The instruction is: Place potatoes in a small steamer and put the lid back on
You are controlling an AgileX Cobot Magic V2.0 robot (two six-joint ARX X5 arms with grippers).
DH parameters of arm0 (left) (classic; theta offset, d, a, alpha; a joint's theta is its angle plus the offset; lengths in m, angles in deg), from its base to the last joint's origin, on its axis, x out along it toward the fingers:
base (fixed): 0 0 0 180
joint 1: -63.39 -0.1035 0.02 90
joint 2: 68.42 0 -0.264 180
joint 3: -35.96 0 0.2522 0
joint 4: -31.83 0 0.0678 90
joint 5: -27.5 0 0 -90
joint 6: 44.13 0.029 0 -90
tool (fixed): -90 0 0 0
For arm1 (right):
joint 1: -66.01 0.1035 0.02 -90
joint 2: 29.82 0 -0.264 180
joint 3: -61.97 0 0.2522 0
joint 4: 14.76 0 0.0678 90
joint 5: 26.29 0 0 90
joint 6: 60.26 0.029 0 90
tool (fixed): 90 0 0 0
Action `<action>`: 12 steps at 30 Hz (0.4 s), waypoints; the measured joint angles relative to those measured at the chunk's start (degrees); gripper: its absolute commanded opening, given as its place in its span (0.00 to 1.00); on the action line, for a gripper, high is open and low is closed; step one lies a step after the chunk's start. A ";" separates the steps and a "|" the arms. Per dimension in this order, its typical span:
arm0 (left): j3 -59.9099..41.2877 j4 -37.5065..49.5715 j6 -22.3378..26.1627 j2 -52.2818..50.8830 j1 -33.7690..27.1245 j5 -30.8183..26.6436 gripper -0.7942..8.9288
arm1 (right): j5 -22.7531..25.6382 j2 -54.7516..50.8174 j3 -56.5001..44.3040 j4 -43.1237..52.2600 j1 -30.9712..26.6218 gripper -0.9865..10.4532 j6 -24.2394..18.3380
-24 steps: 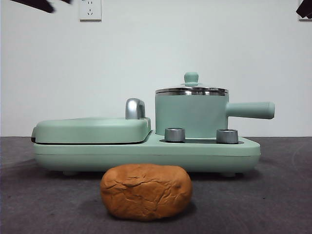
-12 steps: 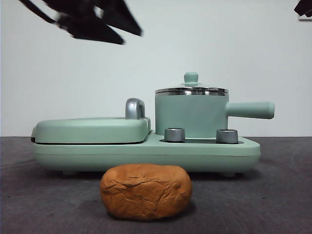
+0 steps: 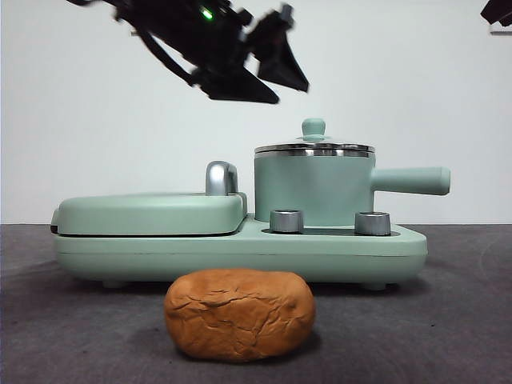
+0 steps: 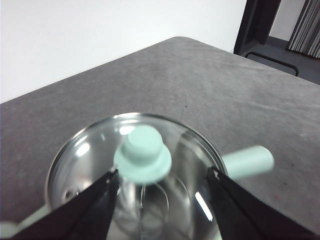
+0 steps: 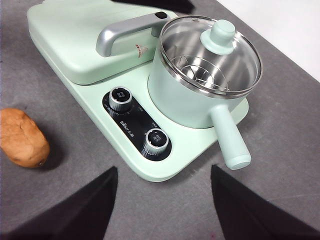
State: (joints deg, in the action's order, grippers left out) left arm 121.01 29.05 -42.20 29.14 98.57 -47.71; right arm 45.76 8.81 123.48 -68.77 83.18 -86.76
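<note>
My left gripper should next grab the lid by its narrow mint knob (image 3: 314, 128), because the lid's steel-rimmed glass is wider than my open fingers.
The orange-brown wrinkled bread loaf (image 3: 239, 314) lies on the grey table in front of the appliance; it also shows in the right wrist view (image 5: 22, 137). The mint steamer pot (image 3: 314, 186) stands on the appliance with its glass lid (image 3: 314, 147) on. My left gripper (image 3: 264, 72) hangs open above and left of the lid; in its wrist view (image 4: 162, 182) the jaws stand either side of the lid's mint knob (image 4: 142, 155), still above it. My right gripper (image 5: 162, 200) is open and empty, high over the table near the pot's handle (image 5: 229, 139).
The mint flat griddle (image 3: 152, 212) with chrome latch (image 3: 222, 178) fills the appliance's left half. Two steel dials (image 3: 286, 221) sit at the base's front. The right arm shows only as a black tip at the front view's top right corner (image 3: 498, 11).
My left arm has swept in from the top left corner toward the right and lower, now close above the pot's lid. Bread, pot and lid have not moved.
</note>
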 measured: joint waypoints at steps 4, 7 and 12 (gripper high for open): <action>5.57 0.07 0.22 5.77 0.07 -0.04 0.37 | -0.02 0.02 0.00 0.22 0.00 0.34 0.00; 8.72 0.02 0.24 8.94 0.09 -0.04 0.37 | 0.00 0.00 0.00 0.22 0.00 0.34 0.00; 11.87 0.79 1.16 12.61 0.09 -0.04 0.37 | 0.00 0.02 0.00 0.22 0.00 0.34 0.02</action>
State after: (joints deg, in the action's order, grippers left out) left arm 132.88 29.84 -41.04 41.75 98.66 -47.76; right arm 45.76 8.83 123.48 -68.55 83.18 -86.74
